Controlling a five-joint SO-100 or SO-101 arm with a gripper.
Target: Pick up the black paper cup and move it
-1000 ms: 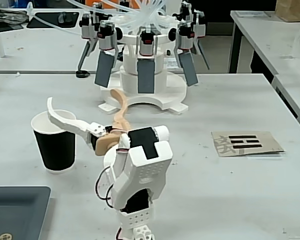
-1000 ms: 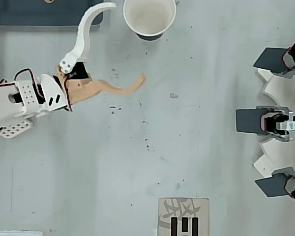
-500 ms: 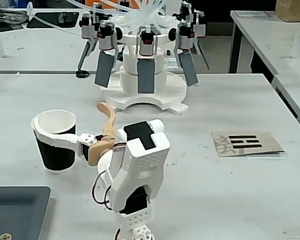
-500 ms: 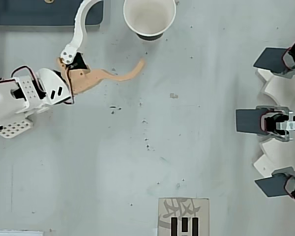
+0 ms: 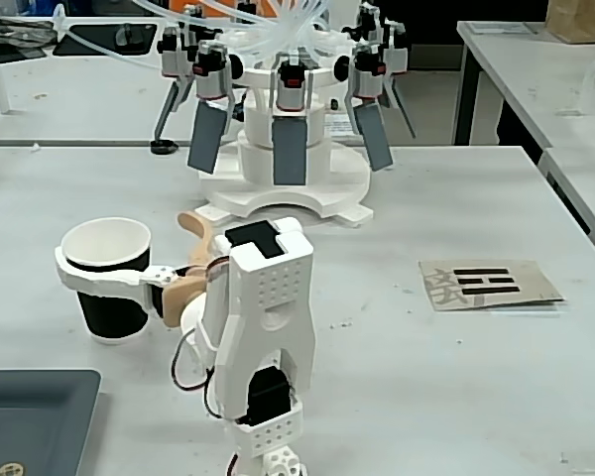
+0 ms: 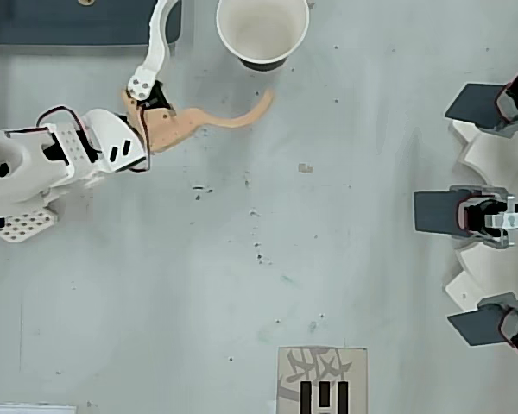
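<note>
The robot should next use its gripper to grab the paper cup by its black side (image 5: 116, 311) below the cup's rim (image 5: 106, 221), to pick the cup up and move it.
The black paper cup (image 5: 109, 312) stands upright at the table's left in the fixed view, its white inside showing; from overhead the cup (image 6: 262, 33) sits at the top edge. My gripper (image 5: 121, 243) is open around it. The white finger (image 5: 89, 279) curves across the cup's near side just below the rim. The tan finger (image 5: 191, 230) reaches behind the cup to its right. From overhead the tan finger (image 6: 229, 117) ends just below the cup, and the white finger (image 6: 160, 34) runs off the top edge, so its tip is hidden.
A white stand with several grey-padded grippers (image 5: 288, 188) fills the back of the table and shows at the right edge from overhead (image 6: 492, 211). A dark tray (image 5: 30, 416) lies at the front left. A card with black marks (image 5: 488, 283) lies on the right.
The arm has swung toward the cup. The white finger dropped from above the rim to the cup's near side, and the tan finger moved in close to the cup.
</note>
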